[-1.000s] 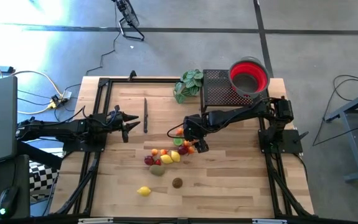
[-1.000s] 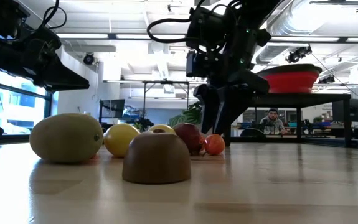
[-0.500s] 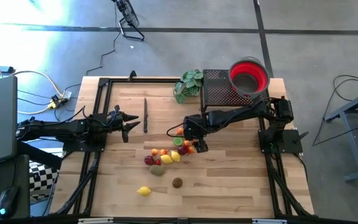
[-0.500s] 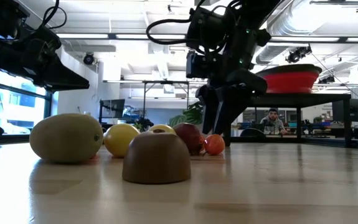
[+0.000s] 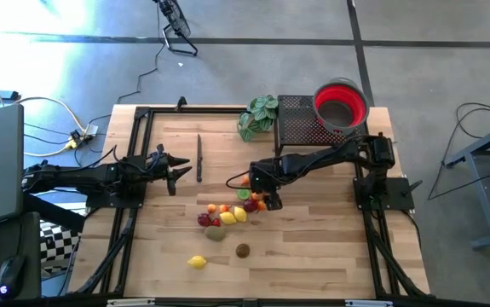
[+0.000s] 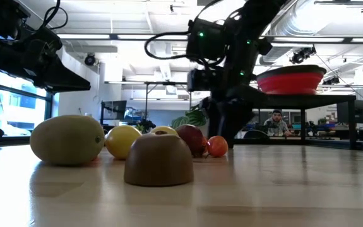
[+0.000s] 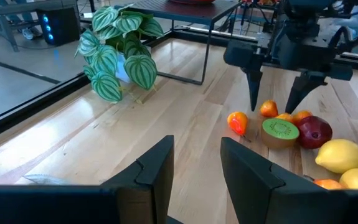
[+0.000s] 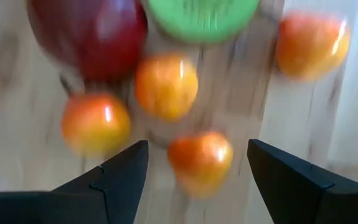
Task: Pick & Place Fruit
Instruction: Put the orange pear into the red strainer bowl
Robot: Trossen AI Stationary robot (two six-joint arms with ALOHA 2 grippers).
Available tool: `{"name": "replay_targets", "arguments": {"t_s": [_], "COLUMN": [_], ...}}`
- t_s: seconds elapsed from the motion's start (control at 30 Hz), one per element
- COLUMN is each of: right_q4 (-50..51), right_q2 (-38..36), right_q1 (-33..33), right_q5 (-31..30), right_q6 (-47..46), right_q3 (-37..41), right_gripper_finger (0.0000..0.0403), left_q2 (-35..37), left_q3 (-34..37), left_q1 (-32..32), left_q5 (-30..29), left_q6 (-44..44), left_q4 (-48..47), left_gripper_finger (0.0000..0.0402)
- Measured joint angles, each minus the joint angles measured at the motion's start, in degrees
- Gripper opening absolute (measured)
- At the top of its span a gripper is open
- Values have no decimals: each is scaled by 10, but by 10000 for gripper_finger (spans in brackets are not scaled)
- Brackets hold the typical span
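Observation:
The robot's fingers are beside the orange fruit, just above the wood, so the right gripper should close on the fruit.
The fruit lies in a cluster on the wooden table, with a lemon and a brown fruit apart, nearer the front edge. My right gripper points steeply down over the cluster's far end, open. Its fingers stand on either side of a small orange fruit, also seen in the left wrist view, without touching it. Beside this lie other orange fruits, a red apple and a kiwi half. My left gripper waits at the table's left, open with nothing between its fingers.
A red bowl stands on a black perforated stand at the far right. A green leafy plant sits beside the stand. A dark knife lies near my left gripper. Bare wood stretches along the front edge.
My right gripper has sunk a little toward the far end of the fruit cluster and rolled slightly about its pointing line. Its fingers stay open. The fruit has not moved.

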State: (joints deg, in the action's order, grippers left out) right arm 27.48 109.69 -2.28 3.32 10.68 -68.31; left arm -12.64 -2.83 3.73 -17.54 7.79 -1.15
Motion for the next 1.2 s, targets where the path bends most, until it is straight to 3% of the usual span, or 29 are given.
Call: {"name": "replay_targets", "arguments": {"t_s": [0.27,0.93,1.2], "right_q4": [10,25,32], "right_q2": [-1,-2,-8], "right_q1": [-1,-1,-1], "right_q5": [1,-4,-4], "right_q6": [0,1,1], "right_q3": [1,0,0], "right_gripper_finger": [260,147,144], "left_q2": [0,0,0], "left_q3": [0,0,0], "left_q1": [0,0,0], "left_q5": [0,-1,-1], "left_q6": [0,0,0], "left_q4": [-1,-2,-2], "left_gripper_finger": [127,127,127]}}
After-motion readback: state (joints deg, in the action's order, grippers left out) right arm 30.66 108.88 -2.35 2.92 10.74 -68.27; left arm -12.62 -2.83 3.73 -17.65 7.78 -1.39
